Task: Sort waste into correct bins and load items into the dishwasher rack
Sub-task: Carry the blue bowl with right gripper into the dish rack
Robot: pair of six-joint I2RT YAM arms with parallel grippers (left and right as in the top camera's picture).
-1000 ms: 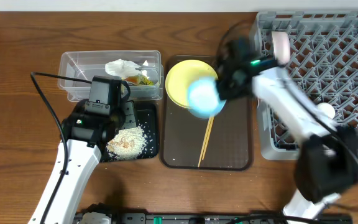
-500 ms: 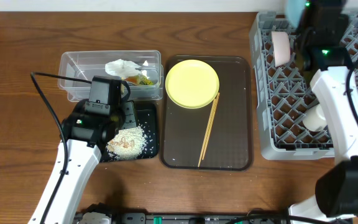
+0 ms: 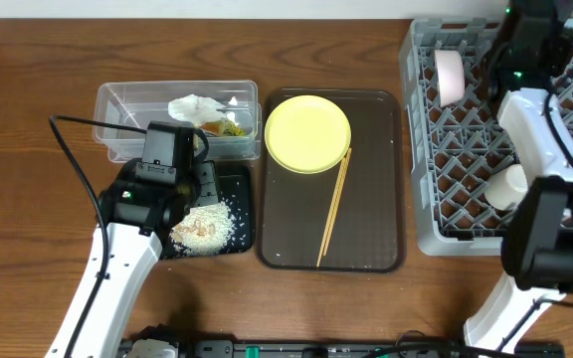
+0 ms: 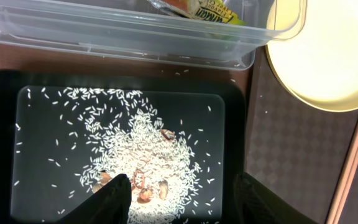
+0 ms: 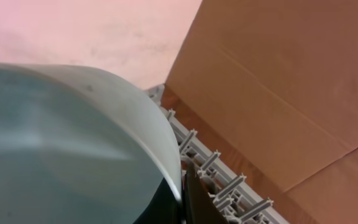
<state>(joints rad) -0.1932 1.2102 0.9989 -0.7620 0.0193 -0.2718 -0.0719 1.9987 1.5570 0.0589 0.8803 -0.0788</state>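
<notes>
The robot's right gripper should keep holding the light blue bowl (image 5: 73, 149) and lower it about 10 cm until it sits among the rack's wires before letting go, because the bowl's rim (image 5: 146, 129) is still hanging above the rack's far wires.
My left gripper (image 4: 182, 190) hangs open just above the black tray (image 4: 234, 124), with the rice scraps (image 4: 138, 149) piled under its jaws. The clear tub (image 3: 117, 109) holds the crumpled napkin (image 3: 195, 105) and the printed wrapper (image 4: 210, 9). On the brown serving tray (image 3: 366, 229) lie the yellow plate (image 3: 307, 133) and the chopsticks (image 3: 333, 207). My right gripper (image 5: 184, 186) is shut on the rim of the light blue bowl (image 5: 73, 149), up over the far edge of the dishwasher rack (image 5: 229, 186). In the rack (image 3: 421, 149) the pinkish bowl (image 3: 450, 78) stands on edge and the white cup (image 3: 506, 187) sits nearer the front.
A black cable (image 3: 78, 159) loops from the left arm across the table. A cardboard surface (image 5: 291, 74) rises behind the rack's far edge. The right arm (image 3: 540, 129) stretches over the rack's middle.
My right arm has carried the light blue bowl from above the serving tray to the far back of the rack. The left arm has not moved.
</notes>
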